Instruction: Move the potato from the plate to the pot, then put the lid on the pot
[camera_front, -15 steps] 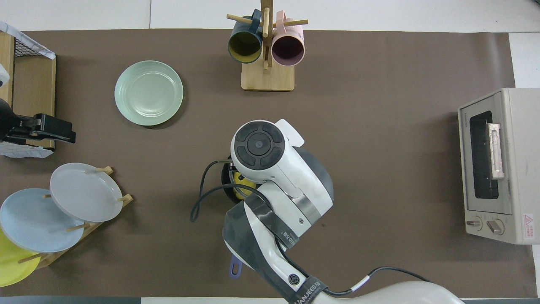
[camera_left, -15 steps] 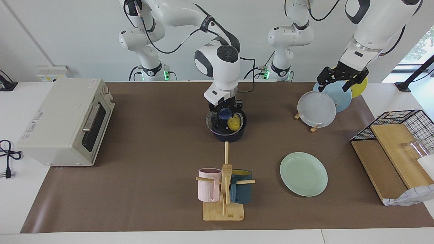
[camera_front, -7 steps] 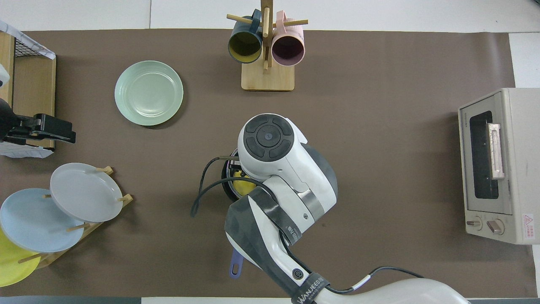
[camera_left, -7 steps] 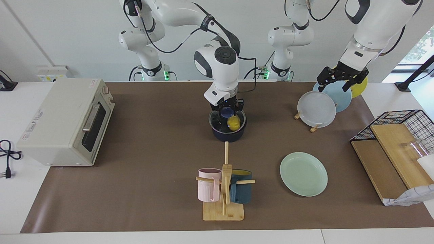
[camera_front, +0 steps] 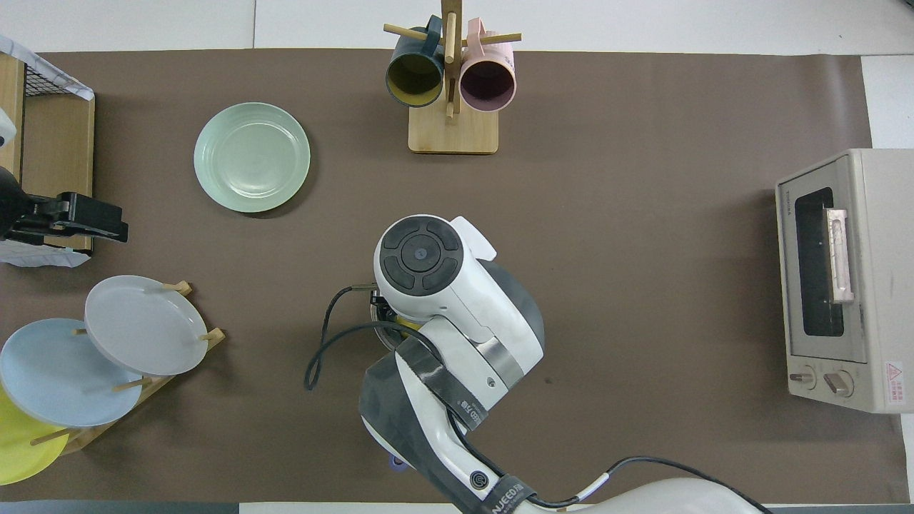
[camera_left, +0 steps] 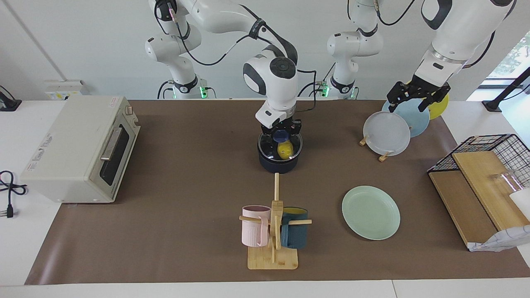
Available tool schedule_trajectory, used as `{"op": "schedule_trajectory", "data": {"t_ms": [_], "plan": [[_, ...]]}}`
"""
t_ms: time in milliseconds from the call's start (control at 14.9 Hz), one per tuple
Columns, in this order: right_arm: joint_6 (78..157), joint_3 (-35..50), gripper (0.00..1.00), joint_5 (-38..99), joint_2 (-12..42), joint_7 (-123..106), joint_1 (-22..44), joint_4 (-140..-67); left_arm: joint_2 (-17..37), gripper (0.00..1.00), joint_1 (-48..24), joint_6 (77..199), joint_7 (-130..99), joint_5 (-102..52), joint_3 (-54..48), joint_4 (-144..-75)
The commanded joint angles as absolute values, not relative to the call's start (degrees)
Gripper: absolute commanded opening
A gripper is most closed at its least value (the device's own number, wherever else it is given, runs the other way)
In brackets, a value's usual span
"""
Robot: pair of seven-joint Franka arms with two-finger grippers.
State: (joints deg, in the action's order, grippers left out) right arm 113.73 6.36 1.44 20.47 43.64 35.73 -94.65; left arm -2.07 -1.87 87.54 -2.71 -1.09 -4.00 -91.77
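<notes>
It's too early to open my right gripper, because it is still guiding the glass lid onto the pot and needs to settle the lid's edge along the pot's rim first.
The dark blue pot (camera_left: 278,165) stands at the middle of the table, and the yellow potato (camera_left: 285,150) lies inside it. My right gripper (camera_left: 281,133) is shut on the blue knob of the glass lid (camera_left: 267,149), which lies level over the pot's rim. In the overhead view the right arm hides most of the pot, and only part of its rim (camera_front: 377,314) shows. The mint-green plate (camera_left: 371,212) lies bare, farther from the robots and toward the left arm's end; it also shows in the overhead view (camera_front: 252,157). My left gripper (camera_left: 410,103) waits open beside the plate rack, toward the wire basket and boards.
A rack of upright plates (camera_left: 387,133) stands at the left arm's end. A mug rack (camera_left: 273,231) stands farther from the robots than the pot. A toaster oven (camera_left: 78,149) stands at the right arm's end. A wire basket and wooden boards (camera_left: 480,186) sit at the left arm's end.
My right gripper has carried the lid a little toward the left arm's end, from off-centre to squarely over the pot's rim. The left arm has not moved.
</notes>
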Motion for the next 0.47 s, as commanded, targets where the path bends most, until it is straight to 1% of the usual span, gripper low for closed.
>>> {"op": "schedule_trajectory", "data": {"t_ms": [0, 403], "plan": [[113.5, 6.6, 0.0, -3.5, 21.5, 42.6, 37.0, -94.2, -3.0, 1.0, -0.9, 87.1, -2.7, -1.5, -4.6, -92.6], [114.3, 6.6, 0.0, -3.9, 21.5, 42.7, 37.4, -94.1, -3.0, 1.0, -0.9, 87.0, -2.7, -1.5, -4.6, -92.6]]}}
